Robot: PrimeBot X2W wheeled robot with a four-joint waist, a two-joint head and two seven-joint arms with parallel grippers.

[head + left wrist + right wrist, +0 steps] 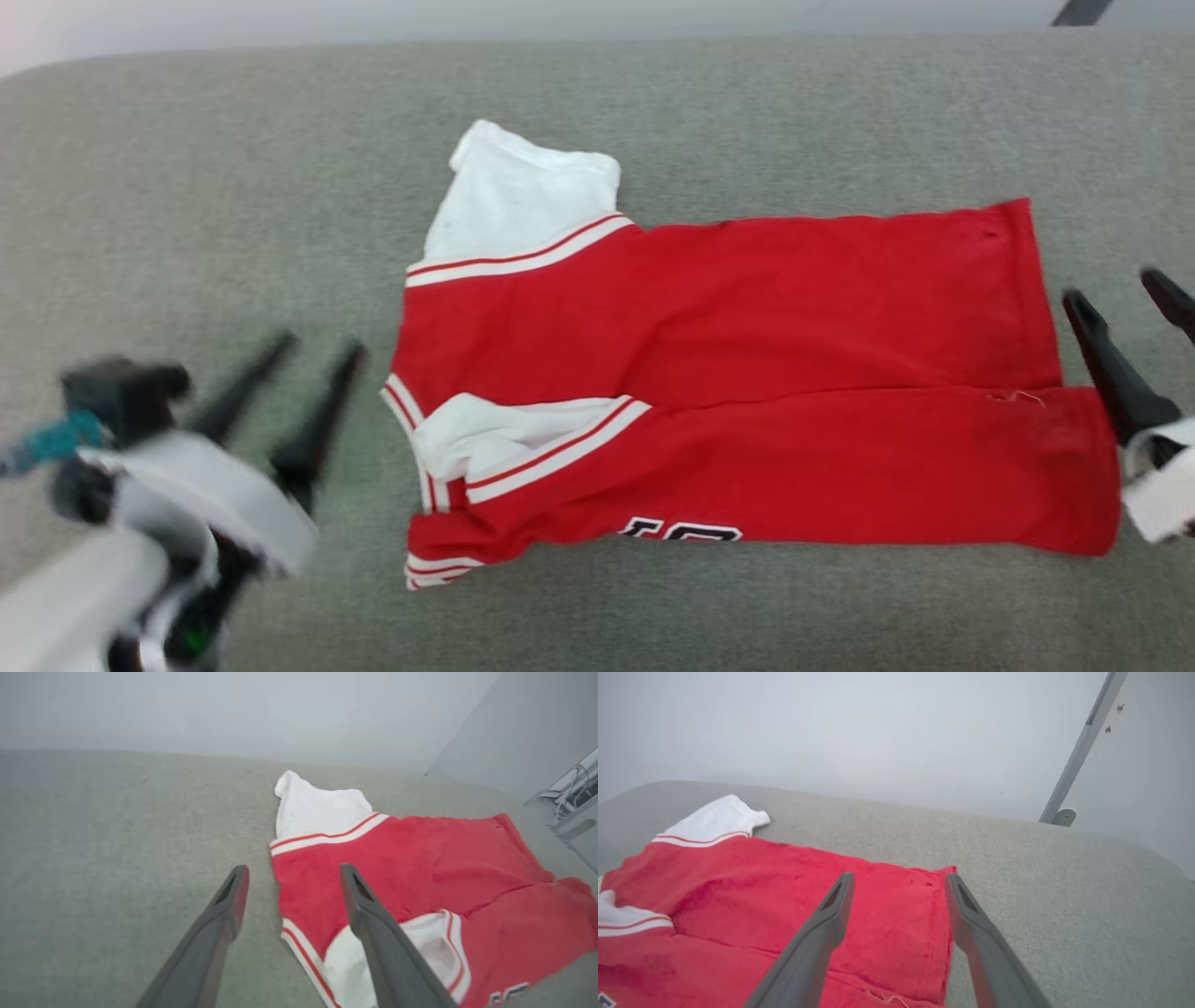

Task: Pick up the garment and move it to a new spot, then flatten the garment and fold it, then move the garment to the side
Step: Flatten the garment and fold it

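Note:
The far white sleeve [521,196] sticks out past the folded body of the garment, so my left gripper should grab the garment by that sleeve's hem corner [475,139] next.
The garment [747,373], a red jersey with white sleeves and striped trim, lies folded lengthwise on the grey surface, its near side turned in to the middle. One white sleeve [523,201] sticks out at the far left corner. Black lettering peeks out at the near edge. My left gripper [317,347] hovers open just left of the garment's collar end, holding nothing. My right gripper [1120,294] stands open beside the hem at the right, holding nothing. The left wrist view shows the garment [420,868] past my open fingers [229,905]. In the right wrist view the hem corner [924,896] lies between the fingers.
The grey fabric surface [187,187] stretches wide to the left and behind the garment. A pale wall rises behind it, with a metal post [1083,746] at the far right and some cabling and equipment [574,793] off the right edge.

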